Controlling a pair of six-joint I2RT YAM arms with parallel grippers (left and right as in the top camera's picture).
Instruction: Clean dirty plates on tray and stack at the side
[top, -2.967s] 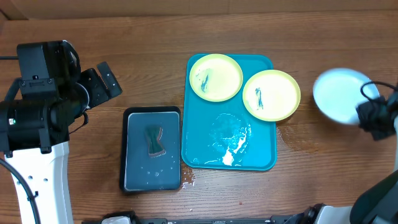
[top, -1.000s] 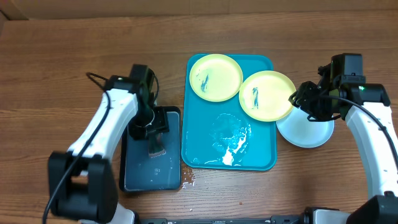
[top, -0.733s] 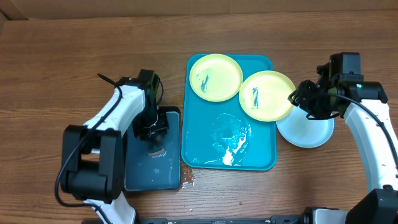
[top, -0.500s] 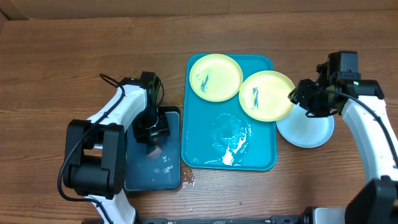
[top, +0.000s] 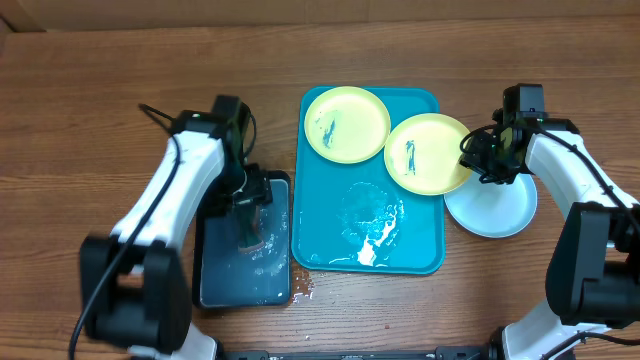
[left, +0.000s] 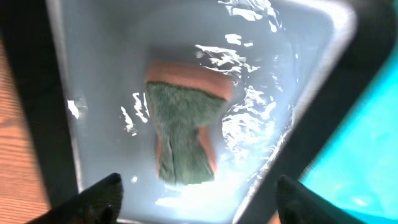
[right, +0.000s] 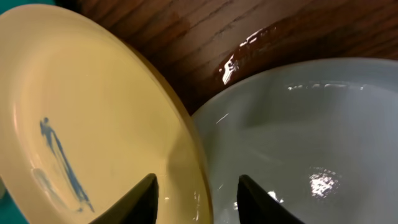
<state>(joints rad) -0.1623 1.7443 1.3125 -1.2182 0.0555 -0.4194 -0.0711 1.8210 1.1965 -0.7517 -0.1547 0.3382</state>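
Note:
Next, my left gripper grabs the sponge by its narrow middle (top: 246, 228) (left: 181, 135), and the wide orange-edged end stays free to clean the dirty plates.
Two yellow-green dirty plates lie on the turquoise tray (top: 320, 225): one at the back (top: 347, 123), one at the right (top: 428, 153) overhanging the tray's edge. Both carry blue smears. A pale blue plate (top: 500, 215) lies on the table to the right, partly under the overhanging plate. My right gripper (top: 478, 160) is open, its fingers (right: 198, 186) straddling that plate's right rim (right: 81, 112) above the pale plate (right: 311, 124). My left gripper (top: 247, 205) is open and empty (left: 196, 183) above a green-and-orange sponge (left: 183, 134).
The sponge (top: 250, 235) lies in water in a dark rectangular basin (top: 205, 250) left of the tray, rim to rim (left: 93, 74). A soapy puddle (top: 370, 220) sits on the tray's front half. Drips (top: 305, 290) wet the wood by the basin's front corner.
My left arm has changed its pose over the basin and the water ripples; the sponge stays in the basin. My right gripper has edged left onto the plate's rim.

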